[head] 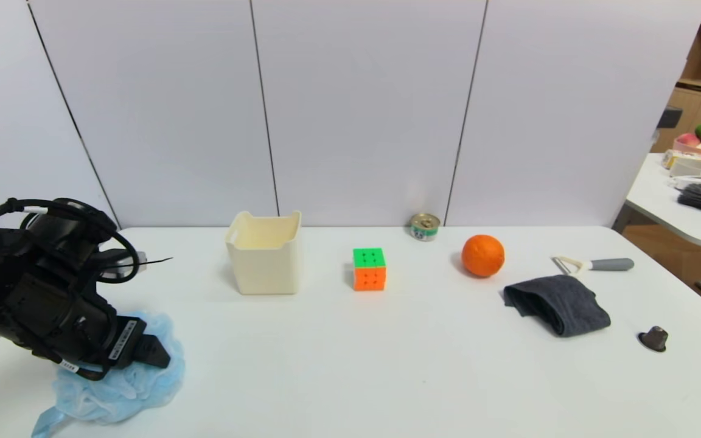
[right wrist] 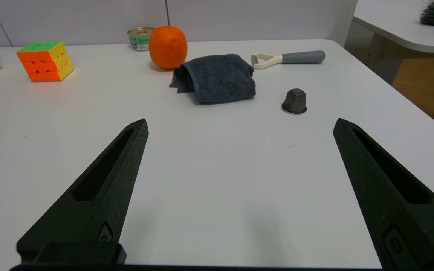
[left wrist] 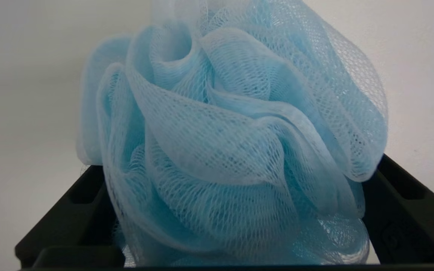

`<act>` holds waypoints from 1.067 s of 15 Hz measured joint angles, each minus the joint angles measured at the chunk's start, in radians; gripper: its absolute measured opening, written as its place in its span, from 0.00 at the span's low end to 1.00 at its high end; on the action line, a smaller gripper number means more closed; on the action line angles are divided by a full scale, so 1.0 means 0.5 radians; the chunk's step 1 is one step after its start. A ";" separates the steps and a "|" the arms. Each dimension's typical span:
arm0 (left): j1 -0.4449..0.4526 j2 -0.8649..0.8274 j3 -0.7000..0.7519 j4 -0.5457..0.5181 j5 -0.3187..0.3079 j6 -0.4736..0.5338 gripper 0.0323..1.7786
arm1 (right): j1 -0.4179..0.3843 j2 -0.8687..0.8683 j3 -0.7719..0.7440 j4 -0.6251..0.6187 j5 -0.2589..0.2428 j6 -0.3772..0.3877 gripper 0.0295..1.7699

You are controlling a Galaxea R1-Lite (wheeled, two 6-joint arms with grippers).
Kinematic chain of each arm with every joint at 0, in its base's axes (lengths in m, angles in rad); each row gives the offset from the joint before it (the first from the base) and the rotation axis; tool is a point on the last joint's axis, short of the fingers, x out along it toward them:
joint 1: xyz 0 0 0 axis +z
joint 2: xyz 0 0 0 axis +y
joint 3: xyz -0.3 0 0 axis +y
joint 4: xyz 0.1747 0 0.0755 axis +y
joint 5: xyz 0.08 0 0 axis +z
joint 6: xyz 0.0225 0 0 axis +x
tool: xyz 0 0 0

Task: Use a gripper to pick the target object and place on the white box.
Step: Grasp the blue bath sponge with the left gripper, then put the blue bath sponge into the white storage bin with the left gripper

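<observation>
The pouf needs to go on the white box. My left gripper should next grab the light blue mesh pouf's ruffled body.
The light blue mesh pouf lies on the table's near left corner, its ribbon loop trailing toward the front edge. My left gripper presses down into it from above. In the left wrist view the pouf fills the space between the widely spread black fingers, so the gripper is open around it. The cream-white box stands upright farther back and to the right, empty. My right gripper hovers open over bare table on the right side and does not show in the head view.
Right of the box sit a green-and-orange puzzle cube, a small tin can, an orange, a folded dark grey cloth, a peeler and a small dark capsule. A second cluttered table stands far right.
</observation>
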 joint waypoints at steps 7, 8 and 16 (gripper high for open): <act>-0.002 0.058 0.015 0.001 -0.001 0.003 0.75 | -0.001 0.000 0.000 0.000 -0.001 0.000 0.96; -0.002 0.058 0.014 0.001 0.000 0.003 0.68 | -0.001 0.000 0.000 0.000 0.000 0.000 0.96; -0.004 -0.024 -0.016 -0.017 -0.023 0.007 0.42 | 0.000 0.000 0.000 -0.001 -0.001 0.000 0.96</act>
